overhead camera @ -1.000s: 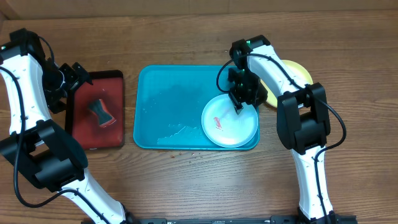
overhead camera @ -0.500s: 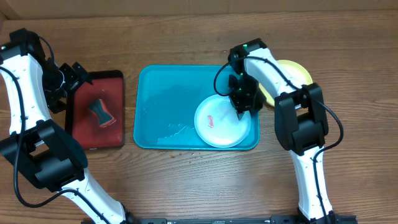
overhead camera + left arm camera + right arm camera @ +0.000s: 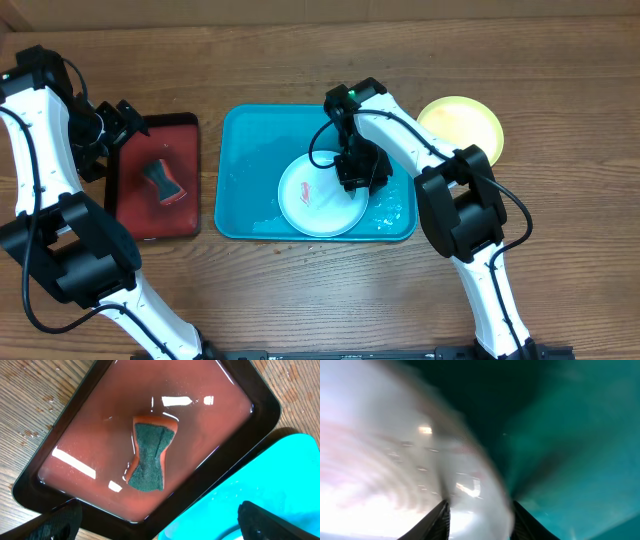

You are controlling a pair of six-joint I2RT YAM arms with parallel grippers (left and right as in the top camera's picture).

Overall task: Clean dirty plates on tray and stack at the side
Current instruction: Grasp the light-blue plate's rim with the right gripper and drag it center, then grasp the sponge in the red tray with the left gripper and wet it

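I should pick up the orange-green sponge across its narrow middle with my left gripper next, so a wide orange end of the sponge stays free to clean the plate.
The white plate (image 3: 315, 203) with a red-orange smear lies in the middle-right of the teal tray (image 3: 240, 150). My right gripper (image 3: 357, 172) is shut on the plate's right rim. In the right wrist view the blurred plate (image 3: 390, 460) fills the left, its rim between my fingers (image 3: 479, 522), over the tray (image 3: 570, 435). The yellow-green plate (image 3: 461, 127) lies on the table right of the tray. The mint plate is not in view. My left gripper (image 3: 118, 125) is open and empty (image 3: 160, 527) above the red tray.
A red, black-rimmed tray (image 3: 150, 215) holding water and an orange-green sponge (image 3: 163, 181) stands left of the teal tray; the left wrist view shows the sponge (image 3: 150, 455) and the teal tray's corner (image 3: 285, 475). Water drops lie in the teal tray.
My right gripper has dragged the white plate leftward across the teal tray, from its right end toward the middle. The left arm has not moved.
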